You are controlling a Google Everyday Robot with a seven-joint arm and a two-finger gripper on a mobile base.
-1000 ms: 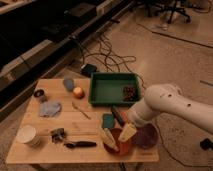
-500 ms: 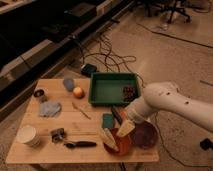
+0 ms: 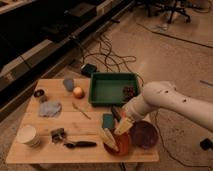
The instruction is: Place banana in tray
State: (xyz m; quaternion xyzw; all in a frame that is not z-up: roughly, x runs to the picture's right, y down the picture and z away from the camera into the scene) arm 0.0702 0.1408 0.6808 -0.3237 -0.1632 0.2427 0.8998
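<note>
My gripper grabs the banana by its end at the orange bowl (image 3: 120, 147) next, to place the banana in the dark-green tray (image 3: 107, 95).
The banana (image 3: 107, 138), pale cream and elongated, lies tilted at the left edge of the orange bowl (image 3: 120, 147) near the table's front. My gripper (image 3: 120, 129) hangs at the end of the white arm (image 3: 160, 100), right over that bowl and just to the right of the banana. Its jaws stand open and hold nothing. The dark-green tray (image 3: 107, 95) sits at the back of the table, beyond the gripper, with a small dark object (image 3: 129, 91) in its right corner.
A purple bowl (image 3: 142, 134) is right of the orange one and a teal sponge (image 3: 108, 120) lies behind it. On the left are a round orange fruit (image 3: 78, 92), blue cup (image 3: 68, 83), blue cloth (image 3: 50, 108), white cup (image 3: 27, 134) and black-handled tool (image 3: 80, 144).
The arm and gripper have shifted only slightly above the orange bowl. Nothing on the table has moved.
</note>
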